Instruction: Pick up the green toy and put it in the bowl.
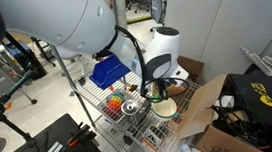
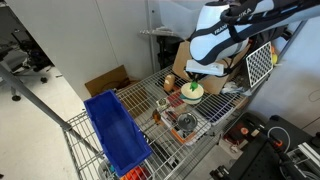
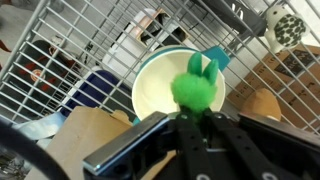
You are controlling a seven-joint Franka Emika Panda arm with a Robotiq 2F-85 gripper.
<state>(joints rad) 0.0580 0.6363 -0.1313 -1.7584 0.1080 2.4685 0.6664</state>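
Note:
The toy's ears cross the bowl's rim beyond my fingers. My gripper needs to keep holding the green toy while it lowers about 10 cm and moves about 3 cm outward, until the toy hangs low within the white bowl (image 1: 165, 110) (image 3: 150, 80), and only then should it let go.
The green toy (image 3: 195, 85) is a bright green fuzzy figure with two ear-like points. In the wrist view it sits at my fingertips, right over the white bowl (image 3: 150, 80). My gripper (image 3: 195, 113) is shut on the toy, with both dark fingers pressed close against its lower part. In both exterior views the gripper (image 1: 157, 88) (image 2: 196, 72) hangs just above the bowl (image 1: 165, 110) (image 2: 197, 94) on the wire shelf. The green toy (image 2: 189, 87) shows at the bowl's opening. I cannot tell whether it touches the bowl's inside.
A blue bin (image 1: 110, 68) (image 2: 115, 130) stands on the wire shelf (image 1: 105, 119). A shiny metal cup (image 1: 131, 108) and small orange and red toys (image 1: 118, 100) lie near the bowl. Cardboard boxes (image 1: 215, 109) (image 2: 105, 80) stand beside the rack.

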